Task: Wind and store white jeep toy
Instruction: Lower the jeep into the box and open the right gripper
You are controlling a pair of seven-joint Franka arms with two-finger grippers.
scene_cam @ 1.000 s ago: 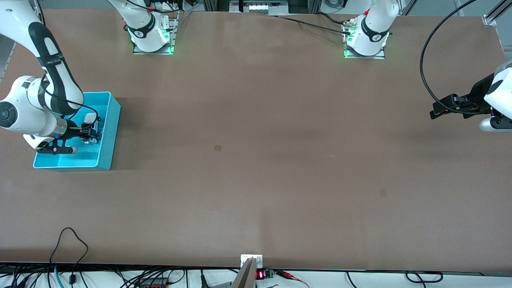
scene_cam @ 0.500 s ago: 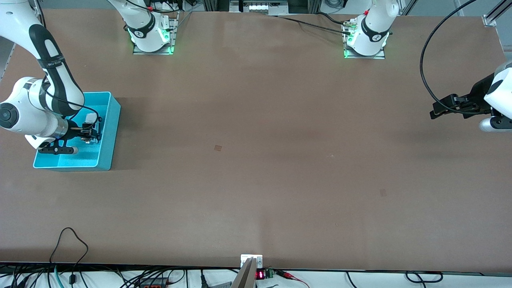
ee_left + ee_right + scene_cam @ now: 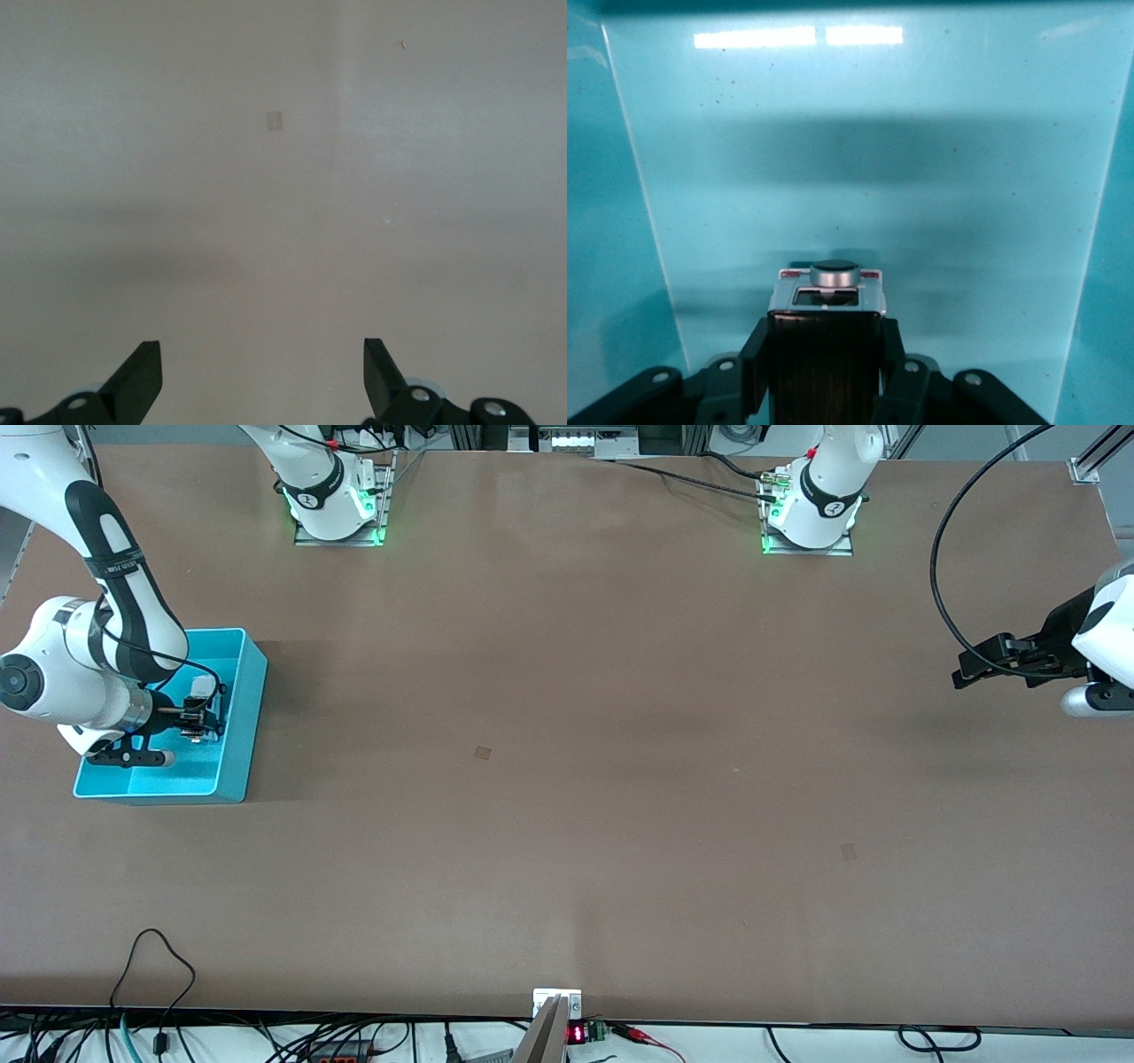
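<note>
The white jeep toy [image 3: 202, 688] [image 3: 826, 328] sits low inside the teal bin, close over the bin's bottom, so my right gripper opens now.
My right gripper [image 3: 197, 720] is shut on the white jeep toy [image 3: 202, 688] and holds it inside the teal bin [image 3: 237, 726] at the right arm's end of the table. In the right wrist view the jeep toy [image 3: 826, 328] shows its black ribbed roof clamped between the two fingers of the right gripper [image 3: 825, 354], its white end with a round grey spare wheel pointing sideways at a bin wall [image 3: 868, 177]. My left gripper [image 3: 974, 669] hangs open and empty over the table at the left arm's end; its view [image 3: 261, 376] shows only bare tabletop.
The brown table [image 3: 567, 779] carries a small dark mark [image 3: 482, 752] near its middle and another [image 3: 848, 852] toward the left arm's end. Cables lie along the edge nearest the front camera.
My right gripper with the jeep has shifted very slightly within the bin. The left arm has not moved.
</note>
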